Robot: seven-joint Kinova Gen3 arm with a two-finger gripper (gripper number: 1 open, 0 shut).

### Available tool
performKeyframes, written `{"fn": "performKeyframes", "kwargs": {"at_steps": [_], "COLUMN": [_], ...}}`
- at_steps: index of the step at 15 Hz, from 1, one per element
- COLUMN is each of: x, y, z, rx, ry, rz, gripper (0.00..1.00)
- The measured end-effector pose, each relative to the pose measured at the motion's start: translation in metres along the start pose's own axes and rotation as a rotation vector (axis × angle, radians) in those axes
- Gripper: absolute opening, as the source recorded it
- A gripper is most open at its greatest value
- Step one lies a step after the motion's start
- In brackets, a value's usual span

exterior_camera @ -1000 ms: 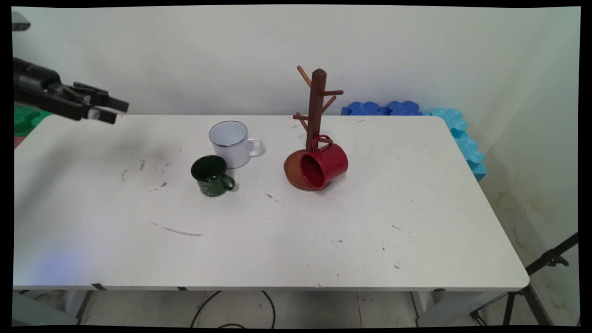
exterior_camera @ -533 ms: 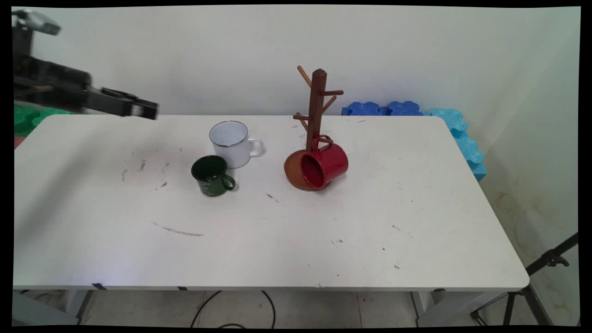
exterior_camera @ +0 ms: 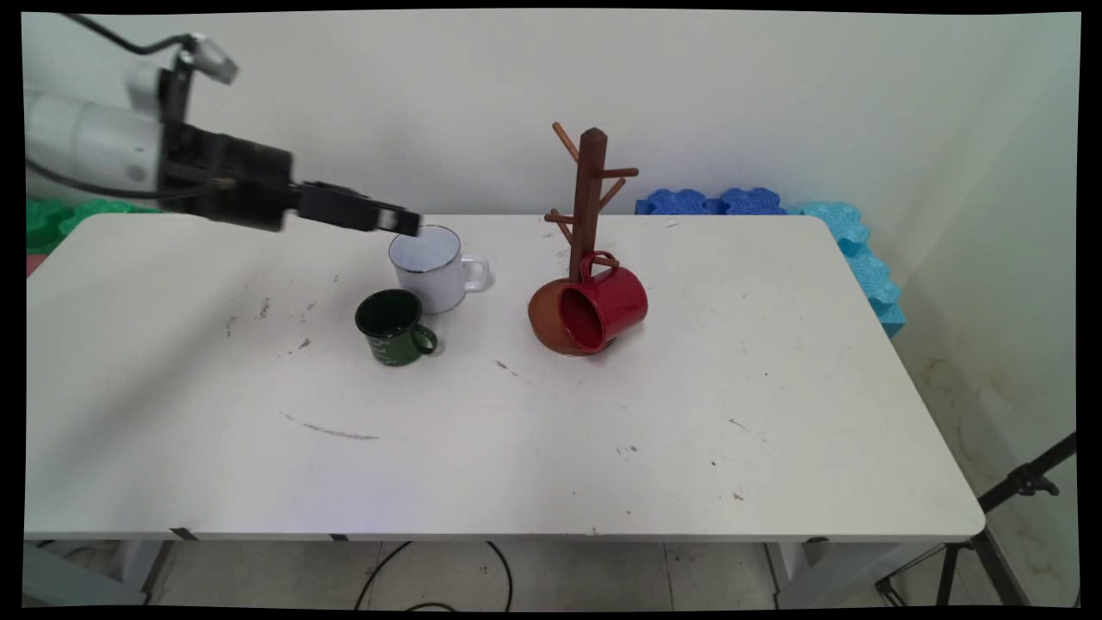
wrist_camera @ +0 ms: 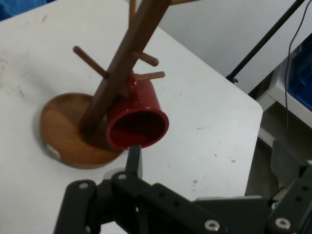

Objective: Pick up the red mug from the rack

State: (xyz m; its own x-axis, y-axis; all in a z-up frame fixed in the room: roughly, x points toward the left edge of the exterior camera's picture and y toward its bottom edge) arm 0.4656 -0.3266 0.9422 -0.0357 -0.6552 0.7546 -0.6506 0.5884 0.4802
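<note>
The red enamel mug's handle (exterior_camera: 588, 265) needs to stay free to slide off the wooden peg, so my gripper needs to grip the mug by its rim (exterior_camera: 603, 332).
My black gripper (exterior_camera: 406, 223) reaches in from the left and hovers level over the far left rim of a white enamel mug (exterior_camera: 436, 274). It is open and holds nothing. In the hand view the gripper (wrist_camera: 209, 161) has its fingers (wrist_camera: 134, 160) spread wide. Just in front of the white mug stands a dark green mug (exterior_camera: 392, 327). To the right is a wooden mug tree (exterior_camera: 590, 194) on a round base. A red mug (exterior_camera: 604, 307) hangs by its handle from a low peg, mouth toward the camera. The hand view looks at the tree (wrist_camera: 122, 73) and red mug (wrist_camera: 139, 122).
Blue foam blocks (exterior_camera: 715, 202) and light blue ones (exterior_camera: 865, 263) line the table's back right corner; green foam (exterior_camera: 52, 220) lies at the back left. A black tripod (exterior_camera: 1012, 495) stands off the table's right front corner. The table (exterior_camera: 551, 448) carries scuff marks.
The arm has swept right from the picture's left edge, carrying the gripper to just above the white mug. The mugs and the tree have not moved.
</note>
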Motion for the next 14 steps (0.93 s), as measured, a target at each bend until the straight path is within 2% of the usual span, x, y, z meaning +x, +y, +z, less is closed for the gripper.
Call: {"fn": "performKeyframes", "kwargs": {"at_steps": [5,14], "x": [0.001,-0.016], "y": [0.017,0.028], "z": [0.053,0.132], "rx": [0.007,0.042], "ry": [-0.012,-0.057], "rz": [0.003,0.017], "gripper": [1.00,1.00]}}
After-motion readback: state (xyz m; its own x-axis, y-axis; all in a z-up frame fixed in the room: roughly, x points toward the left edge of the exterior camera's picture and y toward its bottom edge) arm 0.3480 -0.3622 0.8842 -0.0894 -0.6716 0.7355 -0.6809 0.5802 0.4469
